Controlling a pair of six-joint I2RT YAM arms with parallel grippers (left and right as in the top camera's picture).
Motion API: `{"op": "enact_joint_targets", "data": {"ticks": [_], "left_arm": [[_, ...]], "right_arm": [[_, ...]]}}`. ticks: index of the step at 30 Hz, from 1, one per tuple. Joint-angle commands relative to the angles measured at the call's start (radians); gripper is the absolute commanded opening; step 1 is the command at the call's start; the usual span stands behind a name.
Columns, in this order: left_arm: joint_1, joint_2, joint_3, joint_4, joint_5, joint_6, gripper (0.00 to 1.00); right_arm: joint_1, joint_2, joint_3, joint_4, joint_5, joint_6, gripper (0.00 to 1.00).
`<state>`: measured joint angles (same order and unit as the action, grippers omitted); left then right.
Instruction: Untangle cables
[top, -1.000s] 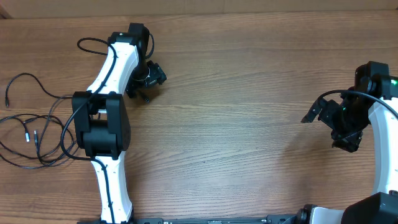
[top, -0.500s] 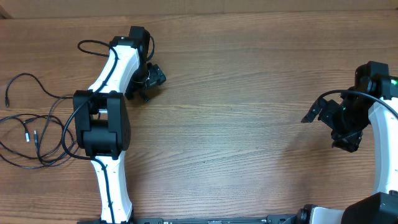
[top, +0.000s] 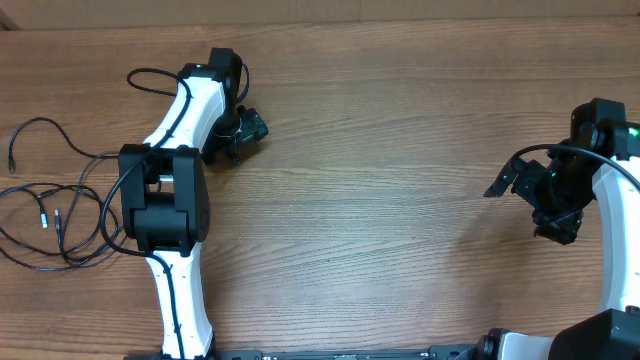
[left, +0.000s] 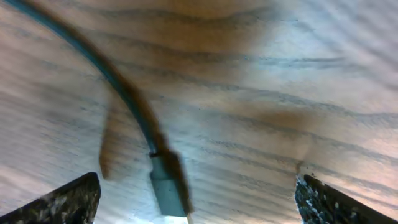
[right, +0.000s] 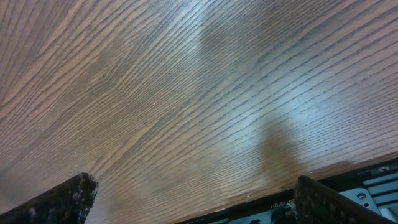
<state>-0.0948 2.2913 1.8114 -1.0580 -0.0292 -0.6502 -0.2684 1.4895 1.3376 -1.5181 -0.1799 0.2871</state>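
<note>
My left gripper should move back about 2 cm toward my base first and then close on the plug, since its fingers are still too far out to close.
A tangle of thin black cables (top: 52, 222) lies in loops at the table's left edge, with small plug ends. Another thin cord (top: 148, 74) curves out from behind my left arm. In the left wrist view a greenish-grey cable (left: 118, 84) runs down from the upper left and ends in a plug (left: 166, 191) lying on the wood. My left gripper (left: 199, 204) is open, its fingers wide on either side of that plug and not touching it; overhead it (top: 240, 133) sits at the far left-centre. My right gripper (top: 540, 205) is open and empty over bare wood (right: 193, 199).
The wooden table (top: 380, 200) fills the view. My left arm's black elbow block (top: 162, 200) stands right beside the cable loops. The right wrist view shows the table's near edge and the robot base (right: 348, 199).
My left arm and gripper have lowered slightly toward the table, and the cord on the arm shifted with them. The right arm has not moved.
</note>
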Motion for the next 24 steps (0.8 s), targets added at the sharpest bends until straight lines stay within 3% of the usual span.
{"op": "enact_joint_targets", "data": {"ticks": [1, 24], "left_arm": [[0.002, 0.012, -0.01, 0.034, 0.091, 0.08, 1.0], [0.002, 0.013, -0.052, 0.019, 0.052, 0.082, 0.96]], "right_arm": [[0.0, -0.006, -0.002, 0.006, -0.008, -0.008, 1.0], [0.0, -0.006, -0.002, 0.009, -0.008, -0.008, 1.0]]}}
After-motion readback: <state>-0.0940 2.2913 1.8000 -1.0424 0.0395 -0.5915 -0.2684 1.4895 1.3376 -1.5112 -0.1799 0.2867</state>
